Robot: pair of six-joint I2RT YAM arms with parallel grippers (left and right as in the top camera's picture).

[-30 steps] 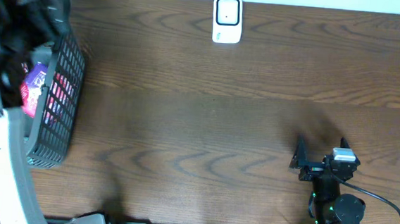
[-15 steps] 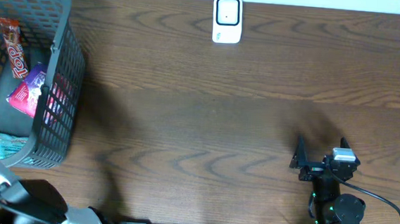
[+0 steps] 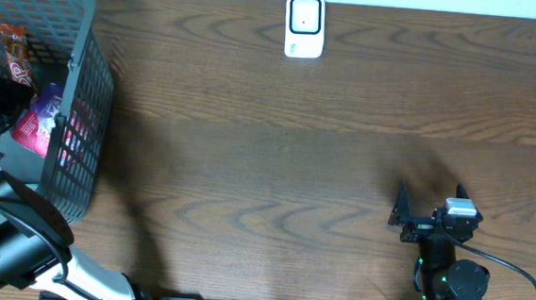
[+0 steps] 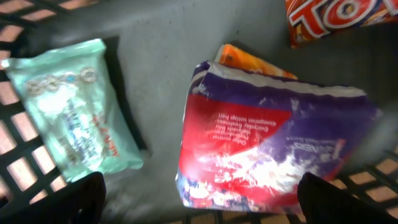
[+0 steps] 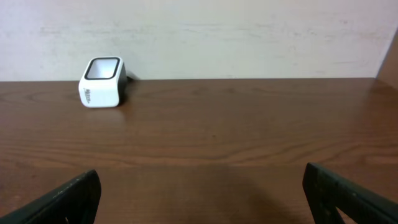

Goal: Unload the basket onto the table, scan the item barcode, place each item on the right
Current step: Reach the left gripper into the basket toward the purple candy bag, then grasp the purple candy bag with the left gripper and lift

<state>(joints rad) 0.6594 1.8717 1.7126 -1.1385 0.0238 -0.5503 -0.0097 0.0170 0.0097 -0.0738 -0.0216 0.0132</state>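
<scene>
I will grab the purple and red packet (image 3: 38, 124) (image 4: 273, 143) with my left gripper next, so I can lift it out of the basket and lay it on the table.
A dark mesh basket (image 3: 85, 81) stands at the table's left end. Inside lie a purple and red packet (image 4: 273, 143), a mint-green packet (image 4: 74, 118), a red and orange bar (image 4: 336, 18) and an orange item (image 4: 249, 61) tucked under the purple packet. My left gripper (image 4: 202, 208) hangs open well above the basket floor, its fingertips (image 4: 84, 199) on either side of the purple packet's near edge in its wrist view, holding nothing. The white scanner (image 3: 304, 26) sits at the far middle. My right gripper (image 3: 430, 201) rests open and empty at the near right, facing the scanner (image 5: 102, 83).
The left arm (image 3: 16, 236) reaches up from the near left corner and hides part of the basket in the overhead view. Bare wood lies between the basket and the right arm. A pale wall (image 5: 249, 37) runs behind the scanner.
The left arm has come down from high above the basket, bringing its gripper into it, just above the items inside. The right arm has not moved.
</scene>
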